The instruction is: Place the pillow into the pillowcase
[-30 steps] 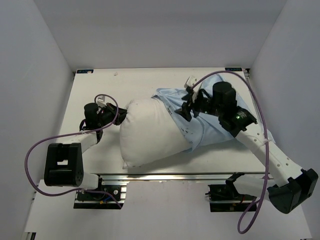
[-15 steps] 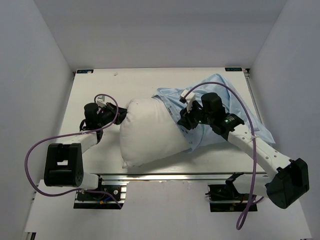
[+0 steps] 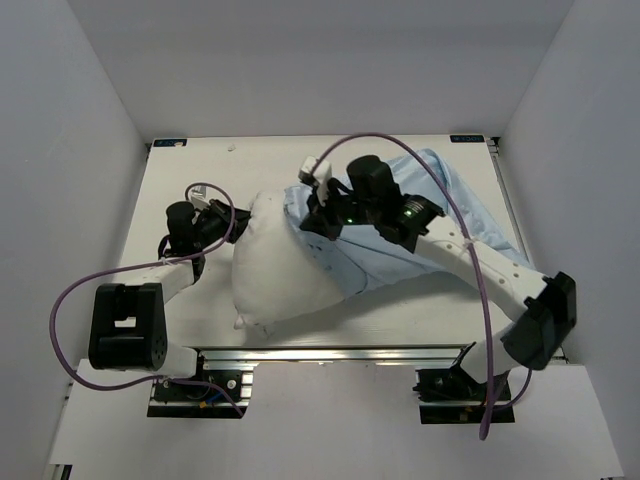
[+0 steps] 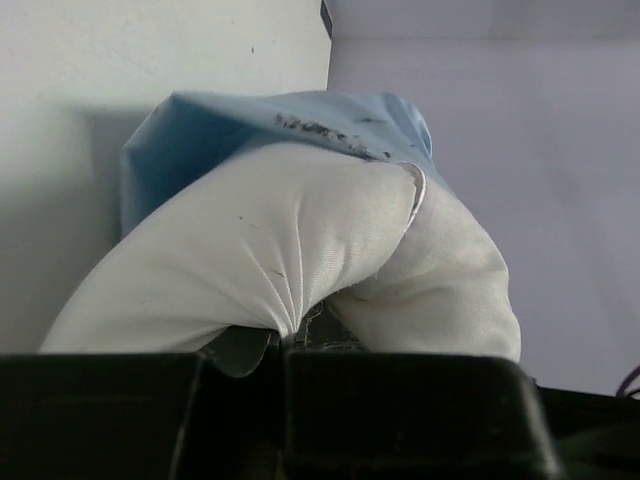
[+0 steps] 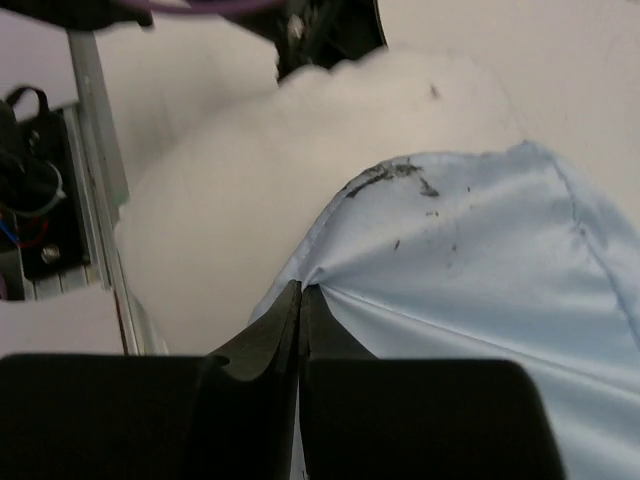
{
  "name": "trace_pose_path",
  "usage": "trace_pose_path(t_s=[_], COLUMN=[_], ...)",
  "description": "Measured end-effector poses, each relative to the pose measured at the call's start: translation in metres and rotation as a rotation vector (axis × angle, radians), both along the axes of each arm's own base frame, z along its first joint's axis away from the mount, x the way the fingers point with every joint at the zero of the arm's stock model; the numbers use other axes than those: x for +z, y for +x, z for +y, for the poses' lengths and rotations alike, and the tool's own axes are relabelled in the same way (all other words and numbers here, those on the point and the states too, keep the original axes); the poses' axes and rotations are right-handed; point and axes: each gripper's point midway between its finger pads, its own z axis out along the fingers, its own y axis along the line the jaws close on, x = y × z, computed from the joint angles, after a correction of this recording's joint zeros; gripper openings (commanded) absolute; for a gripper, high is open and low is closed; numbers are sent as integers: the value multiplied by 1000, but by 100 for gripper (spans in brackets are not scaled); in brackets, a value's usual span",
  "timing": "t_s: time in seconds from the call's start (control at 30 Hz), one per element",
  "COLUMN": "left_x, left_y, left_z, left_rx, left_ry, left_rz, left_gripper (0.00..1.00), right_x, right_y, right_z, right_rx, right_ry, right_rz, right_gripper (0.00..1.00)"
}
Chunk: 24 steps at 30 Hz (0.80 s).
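Note:
My left gripper keeps holding the pinched end for now, which would fall short of its place if let go: much of the pillow point(image 3: 268, 270) bulges outside the pillowcase's open hem. I should move this gripper about 9 cm to the right and about 4 cm outward first, then let go of the pillow.
The white pillow point(image 3: 268, 270) lies at the table's middle-left, its right part inside the light blue pillowcase point(image 3: 445, 215). My left gripper point(image 3: 233, 222) is shut on a pinch of the pillow's left end; in the left wrist view the pillow point(image 4: 300, 250) puckers into the left gripper point(image 4: 285, 338), with the pillowcase point(image 4: 240, 130) behind it. My right gripper point(image 3: 314, 222) is shut on the pillowcase's open hem on top of the pillow. In the right wrist view the pillowcase point(image 5: 470, 250) gathers into the closed right gripper point(image 5: 302, 290), the pillow point(image 5: 240, 180) beyond.
The white table point(image 3: 190, 170) is boxed in by white walls at the left, back and right. An aluminium rail point(image 3: 330, 352) runs along the near edge. Purple cables point(image 3: 70, 300) loop from both arms.
My right gripper shut on the pillowcase hem and pulled it left, further over the pillow. The pillow turned and slid slightly left. The left gripper kept its hold.

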Motion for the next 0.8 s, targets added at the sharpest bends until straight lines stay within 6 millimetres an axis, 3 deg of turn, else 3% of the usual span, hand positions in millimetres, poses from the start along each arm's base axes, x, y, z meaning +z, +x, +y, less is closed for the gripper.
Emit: trace_pose_path(t_s=[0.17,0.27,0.37,0.57,0.67,0.8], left_x=[12,23,31,28,18,3], left_y=[16,26,32,39,42,39], left_z=[3,4,4,-12,-27,-60], left_rx=[30,47,61,70,63,1], left_ry=[-4,-7,-5,2,5,3], left_rz=[-36,-66,-93,-107,-84,-42], left_gripper=[0,0,0,0,0,0], right_x=[30,29,26,49,71,90], right_y=[17,36,51,101,136,168], right_z=[60,83,93,86,68,40], right_rx=[30,11,-19,-118,-191,-284], right_ry=[58,66,56,82,115,132], right_rz=[35,52,41,-31,-78,-129], right_gripper=[0,0,0,0,0,0])
